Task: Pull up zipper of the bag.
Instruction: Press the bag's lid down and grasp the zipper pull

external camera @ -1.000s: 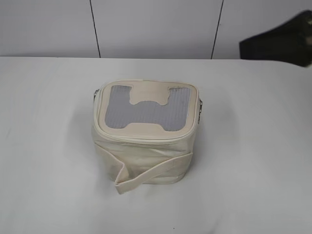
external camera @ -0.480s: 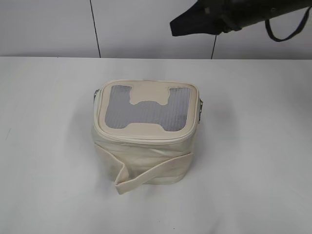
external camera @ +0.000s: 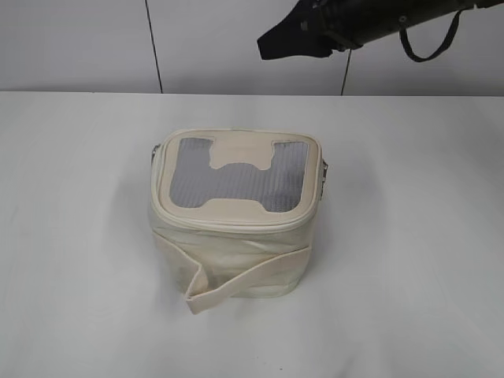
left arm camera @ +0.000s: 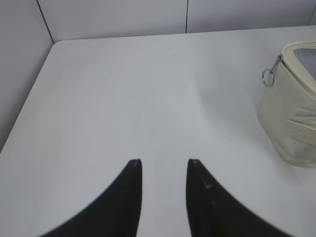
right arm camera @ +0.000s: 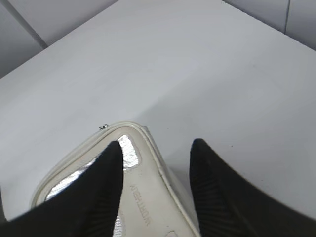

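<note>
The bag needs to be held steady for zipping. My right gripper should next press down on top of the lid at the lid's corner (external camera: 179, 135) beside the zipper slider (external camera: 155, 153).
The cream-white boxy bag (external camera: 236, 228) stands in the middle of the table, its grey mesh top with the H-shaped patch facing up. The zipper (external camera: 236, 223) runs round the lid's rim, with one silver slider at the right side (external camera: 324, 172) and one at the left (external camera: 153, 153). The left slider's ring pull (left arm camera: 267, 77) shows in the left wrist view beside the bag (left arm camera: 291, 108). My right gripper (external camera: 293, 38) hangs open high above and behind the bag; its view shows the lid (right arm camera: 148, 192) between the fingers (right arm camera: 157, 148). My left gripper (left arm camera: 164, 162) is open and empty, left of the bag.
The white table (external camera: 79, 236) ends at a grey panelled wall (external camera: 236, 39) behind. A loose cream strap (external camera: 236, 283) lies folded against the bag's front. A black cable loop (external camera: 429, 39) hangs from the right arm.
The right arm has swung in from the far right edge to the upper middle, high above and behind the bag. The bag has not moved.
</note>
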Controlling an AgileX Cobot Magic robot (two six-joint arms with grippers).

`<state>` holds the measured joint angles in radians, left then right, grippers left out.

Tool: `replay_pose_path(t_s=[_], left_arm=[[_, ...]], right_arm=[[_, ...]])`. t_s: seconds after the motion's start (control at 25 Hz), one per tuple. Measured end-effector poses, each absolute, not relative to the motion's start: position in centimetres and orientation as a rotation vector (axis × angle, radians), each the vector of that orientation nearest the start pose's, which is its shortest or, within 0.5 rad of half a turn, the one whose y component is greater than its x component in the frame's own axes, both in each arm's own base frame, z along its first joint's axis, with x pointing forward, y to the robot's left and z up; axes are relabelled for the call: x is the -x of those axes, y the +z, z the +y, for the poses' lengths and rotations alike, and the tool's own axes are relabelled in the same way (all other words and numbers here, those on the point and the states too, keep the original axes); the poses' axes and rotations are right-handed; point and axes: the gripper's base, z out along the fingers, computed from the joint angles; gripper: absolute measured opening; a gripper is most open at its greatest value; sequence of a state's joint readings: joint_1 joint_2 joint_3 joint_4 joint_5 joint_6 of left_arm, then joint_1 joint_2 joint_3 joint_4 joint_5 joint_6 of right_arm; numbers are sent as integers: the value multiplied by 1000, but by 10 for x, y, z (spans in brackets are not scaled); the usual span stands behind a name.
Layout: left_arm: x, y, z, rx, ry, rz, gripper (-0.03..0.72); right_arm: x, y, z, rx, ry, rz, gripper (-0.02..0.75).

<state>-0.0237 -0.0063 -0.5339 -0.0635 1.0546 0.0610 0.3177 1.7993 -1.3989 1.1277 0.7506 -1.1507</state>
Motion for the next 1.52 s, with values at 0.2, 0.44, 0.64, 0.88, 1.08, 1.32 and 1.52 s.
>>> replay_pose_path(t_s=[0.2,0.44,0.64,0.88,1.08,1.32,1.52], left_arm=[[10,287,-5,-89,-51,1995,238],[10,287,-5,-89,-51,1995,237],[10,287,-5,-89,-51,1995,237],[10,287,-5,-89,-51,1995,237],[10,287,-5,-89,-51,1995,237],[10,287,-5,-89,-51,1995,237],[10,287,-5,-89,-51,1995,237]], right_arm=[[-368,288,177,840,784,2038,357],[-370,287,176,860,742,2028,357],[-370,286,176,868,731,2029,357],[-387,288,184,888,776,2015,357],[-411,293,197,954,827,1981,357],[-420,288,215,1092,842,1976,357],[-414,259,241,1290,928,2015,358]])
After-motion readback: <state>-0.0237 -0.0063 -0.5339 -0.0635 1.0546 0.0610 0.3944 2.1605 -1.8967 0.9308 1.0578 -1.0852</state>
